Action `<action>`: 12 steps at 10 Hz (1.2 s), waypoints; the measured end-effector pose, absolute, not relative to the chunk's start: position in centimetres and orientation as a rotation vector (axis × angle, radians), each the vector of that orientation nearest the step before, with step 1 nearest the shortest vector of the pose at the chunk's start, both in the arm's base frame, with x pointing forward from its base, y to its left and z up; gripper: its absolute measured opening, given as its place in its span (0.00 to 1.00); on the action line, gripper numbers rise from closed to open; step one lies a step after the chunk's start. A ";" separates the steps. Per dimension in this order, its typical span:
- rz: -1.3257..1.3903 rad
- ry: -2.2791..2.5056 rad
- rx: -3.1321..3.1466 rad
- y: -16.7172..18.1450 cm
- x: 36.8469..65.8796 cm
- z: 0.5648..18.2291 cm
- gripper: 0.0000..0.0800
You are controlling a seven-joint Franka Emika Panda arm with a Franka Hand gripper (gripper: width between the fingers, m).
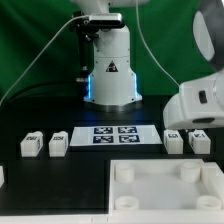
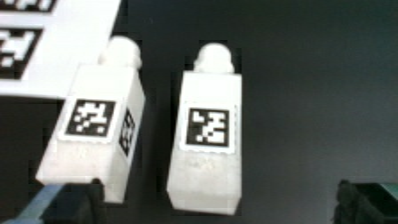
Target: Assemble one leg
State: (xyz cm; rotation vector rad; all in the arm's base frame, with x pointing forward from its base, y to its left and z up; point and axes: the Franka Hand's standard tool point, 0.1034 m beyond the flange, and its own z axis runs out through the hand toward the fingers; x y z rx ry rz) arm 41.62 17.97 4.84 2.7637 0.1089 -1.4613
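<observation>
My gripper's fingers are still high above the tagged white leg, so it is too early to close, and moving lower comes next.
In the wrist view two white legs lie side by side on the black table, each with a tag on its upper face and a round peg at one end. One leg lies between my open fingers. The other leg lies beside it, its end next to one fingertip. My gripper is open, empty and above them. In the exterior view my arm's white wrist hangs over the two legs at the exterior view's right. Two more legs lie at its left.
The marker board lies in the middle of the table, and its corner shows in the wrist view. A large white square tray-like piece with round corner sockets lies at the front. The robot's base stands behind.
</observation>
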 end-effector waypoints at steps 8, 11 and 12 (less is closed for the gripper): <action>-1.539 0.109 2.683 19.2 39.0 1.8 0.81; -1.530 0.117 2.690 19.4 38.8 1.0 0.81; -1.522 0.121 2.692 19.3 38.9 0.9 0.81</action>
